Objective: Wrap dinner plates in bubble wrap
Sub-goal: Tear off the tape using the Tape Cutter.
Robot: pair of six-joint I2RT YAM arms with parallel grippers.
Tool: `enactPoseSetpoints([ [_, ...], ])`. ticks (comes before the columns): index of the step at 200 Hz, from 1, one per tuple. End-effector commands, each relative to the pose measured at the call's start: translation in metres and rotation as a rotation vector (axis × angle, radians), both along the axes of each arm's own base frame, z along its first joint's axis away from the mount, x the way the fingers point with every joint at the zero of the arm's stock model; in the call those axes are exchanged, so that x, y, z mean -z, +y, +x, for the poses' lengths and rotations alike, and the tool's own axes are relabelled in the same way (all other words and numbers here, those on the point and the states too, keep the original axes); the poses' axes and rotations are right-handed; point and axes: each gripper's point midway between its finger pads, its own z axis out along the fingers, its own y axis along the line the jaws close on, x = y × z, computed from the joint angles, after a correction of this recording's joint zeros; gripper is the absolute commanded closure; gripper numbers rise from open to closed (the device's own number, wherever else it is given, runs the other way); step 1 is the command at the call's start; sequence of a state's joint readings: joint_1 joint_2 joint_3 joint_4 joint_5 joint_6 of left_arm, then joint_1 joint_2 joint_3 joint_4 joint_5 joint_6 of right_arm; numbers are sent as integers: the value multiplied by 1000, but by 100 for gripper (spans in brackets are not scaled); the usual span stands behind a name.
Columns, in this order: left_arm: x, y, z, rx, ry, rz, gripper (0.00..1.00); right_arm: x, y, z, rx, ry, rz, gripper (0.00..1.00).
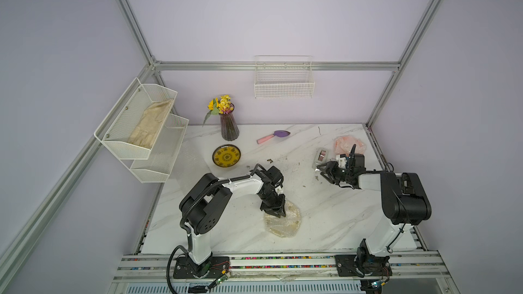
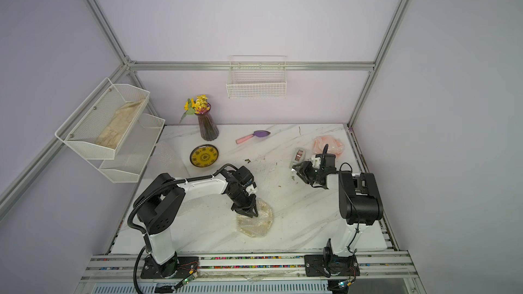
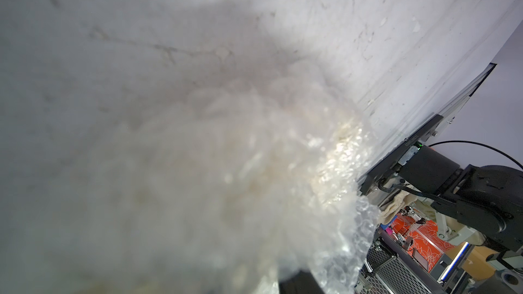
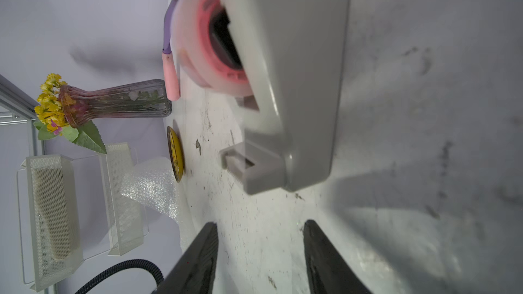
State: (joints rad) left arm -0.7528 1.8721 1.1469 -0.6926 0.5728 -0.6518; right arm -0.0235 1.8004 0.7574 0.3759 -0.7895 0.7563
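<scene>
The tape has to seal the bubble wrap (image 1: 287, 224), so my right gripper needs to grab the tape next by its end at the grey tape dispenser's tip. The rest of the tape should stay free for sealing.
A cream plate bundled in bubble wrap (image 1: 287, 224) (image 2: 257, 224) lies near the table's front middle. My left gripper (image 1: 276, 214) (image 2: 246, 212) points down onto its far edge, and crinkled wrap (image 3: 254, 193) bunches right up between its jaws. A yellow patterned plate (image 1: 226, 156) (image 2: 204, 156) (image 4: 175, 154) lies bare at the back left, with a loose bubble wrap sheet (image 4: 152, 185) beside it. A pinkish-orange wrapped bundle (image 1: 349, 143) (image 2: 328, 144) sits at the back right. My right gripper (image 1: 321, 171) (image 2: 297, 172) (image 4: 260, 222) stands open and empty just short of the grey tape dispenser (image 1: 321, 156) (image 4: 288, 80).
A vase of yellow flowers (image 1: 229, 127) and a purple trowel with a pink handle (image 1: 273, 136) stand at the back. A white mesh shelf (image 1: 141, 125) holding beige cloth hangs at the left. A wire basket (image 1: 283, 80) is on the back wall. Dark crumbs dot the marble table (image 1: 325, 222).
</scene>
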Motion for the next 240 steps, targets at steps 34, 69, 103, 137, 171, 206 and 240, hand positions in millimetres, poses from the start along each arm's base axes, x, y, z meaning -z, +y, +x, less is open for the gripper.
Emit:
enactPoseSetpoints([
  [34,43,30,-23,12,69,176,73,-17,5,28,15,-144,72,60],
  [69,44,30,-23,13,71,177,73,-11,6,31,19,-138,85,65],
  [103,43,31,-23,10,70,177,73,-12,4,32,32,-139,83,77],
  [137,44,31,-24,10,71,181,73,5,2,26,63,-22,49,100],
  [171,45,33,-25,10,73,185,73,43,-4,-17,116,270,-99,100],
  [206,47,33,-26,11,80,186,73,66,-8,-54,138,458,-185,100],
  [240,48,33,-26,12,77,185,73,37,-14,-48,116,374,-266,100],
])
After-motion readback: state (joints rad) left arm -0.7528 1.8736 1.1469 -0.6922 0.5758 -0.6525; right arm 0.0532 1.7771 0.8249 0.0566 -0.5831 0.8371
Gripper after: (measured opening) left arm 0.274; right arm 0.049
